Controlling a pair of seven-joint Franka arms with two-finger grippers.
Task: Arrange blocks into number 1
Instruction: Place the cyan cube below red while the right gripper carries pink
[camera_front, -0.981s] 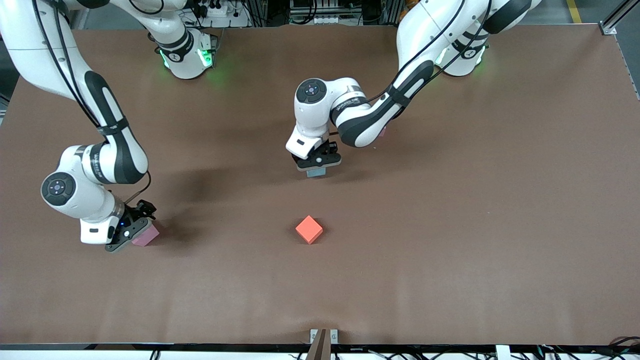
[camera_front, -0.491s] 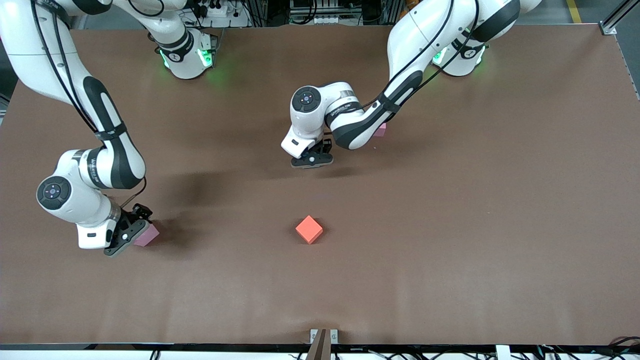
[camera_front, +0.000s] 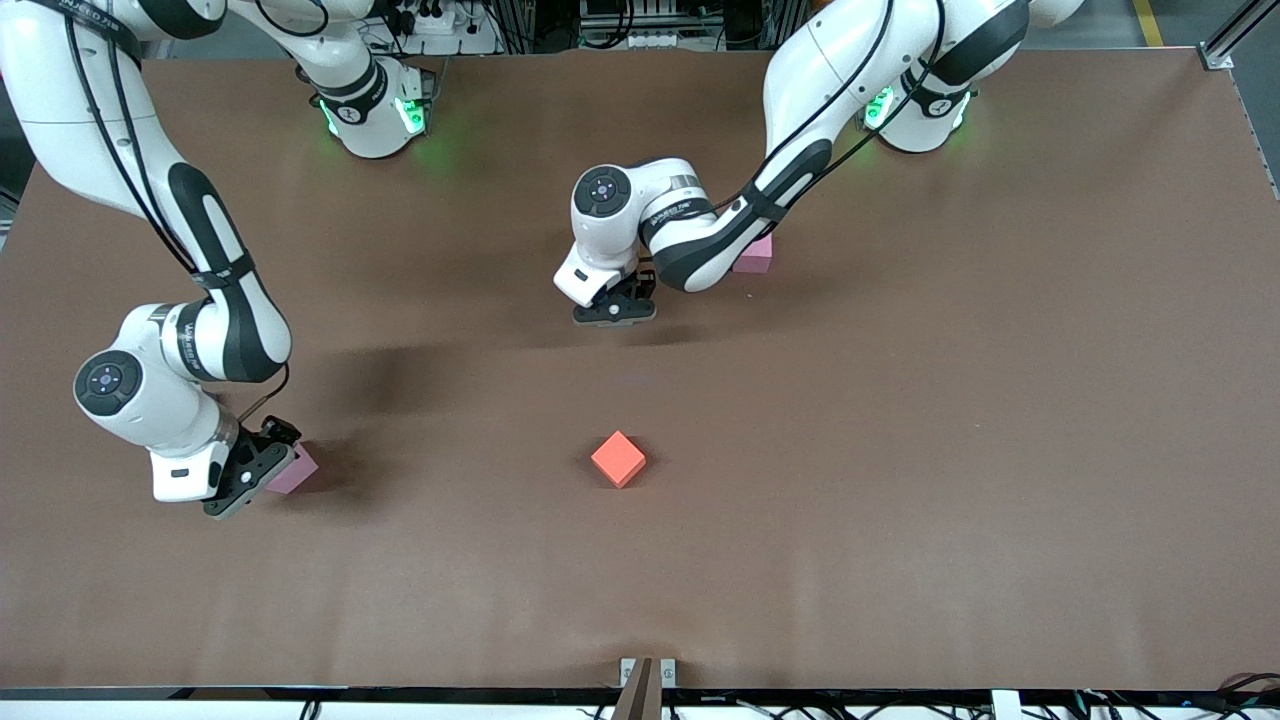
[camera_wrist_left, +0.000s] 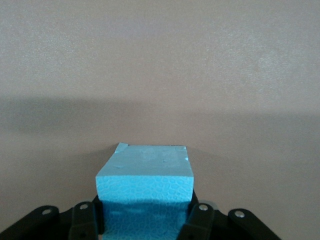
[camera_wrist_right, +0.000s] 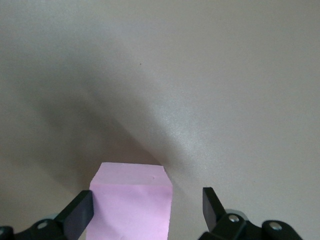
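My left gripper should open now, because the light blue block (camera_wrist_left: 145, 177) is low on the brown table.
My left gripper (camera_front: 613, 310) (camera_wrist_left: 146, 212) is shut on a light blue block (camera_wrist_left: 145, 177), low over the middle of the table; the front view hides this block under the hand. My right gripper (camera_front: 252, 478) (camera_wrist_right: 145, 207) is open and down at the table by the right arm's end. It straddles a lilac block (camera_front: 297, 468) (camera_wrist_right: 132, 200), with one finger against the block's side and a gap at the other finger. An orange-red block (camera_front: 618, 458) lies alone mid-table, nearer the front camera. A pink block (camera_front: 754, 255) shows partly beside the left forearm.
Bare brown table (camera_front: 950, 450) stretches wide toward the left arm's end and along the front edge. The left forearm (camera_front: 720, 240) hangs low over the pink block. A small bracket (camera_front: 647, 672) sits at the table's front edge.
The left gripper with the blue block has drifted toward the bases and the right arm's end, uncovering more of the pink block. The right gripper has shifted slightly around the lilac block.
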